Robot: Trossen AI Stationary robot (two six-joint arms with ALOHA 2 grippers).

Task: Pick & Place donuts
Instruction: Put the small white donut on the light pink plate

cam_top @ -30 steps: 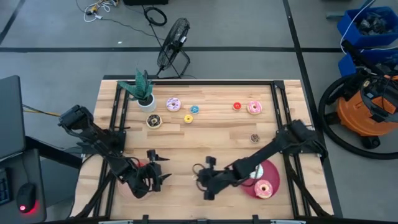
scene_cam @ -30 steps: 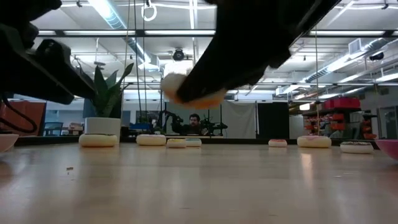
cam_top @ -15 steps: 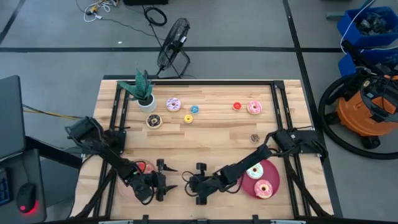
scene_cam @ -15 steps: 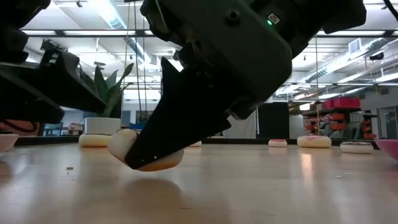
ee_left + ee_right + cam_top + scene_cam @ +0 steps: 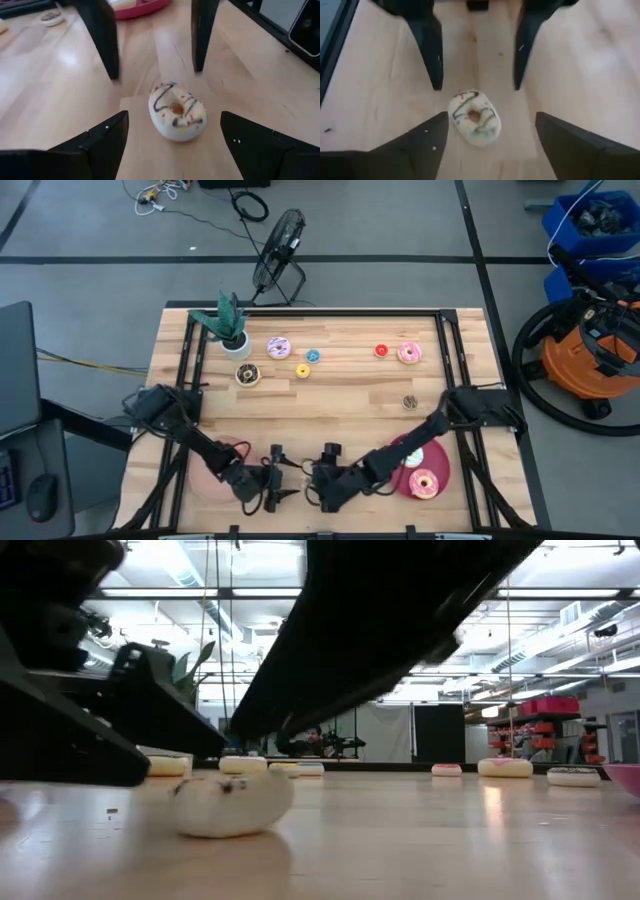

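The white donut point(image 5: 177, 112) sits partly beyond my open fingers, so it is too early to close on the donut, and my left gripper should lower about 1 cm first.
A white donut with dark drizzle point(image 5: 177, 111) lies flat on the wooden table near the middle of its near edge, also seen in the right wrist view point(image 5: 474, 117) and the low view point(image 5: 232, 805). My left gripper point(image 5: 275, 482) stands open just left of it. My right gripper point(image 5: 325, 478) stands open just right of it. The two point at each other. The donut sits between both pairs of fingers and touches none of them.
A crimson plate point(image 5: 438, 460) at the near right holds a pink donut point(image 5: 424, 482). A pink plate point(image 5: 212, 472) lies under my left arm. Several more donuts lie along the far side, among them a purple one point(image 5: 279, 347) and a pink one point(image 5: 409, 353), beside a potted plant point(image 5: 230, 325).
My right gripper has carried the white donut down to the table, then opened and let it go; the donut now lies flat on the wood. My left gripper, open throughout, has sunk and moved toward the table's right and near edge, up to the donut.
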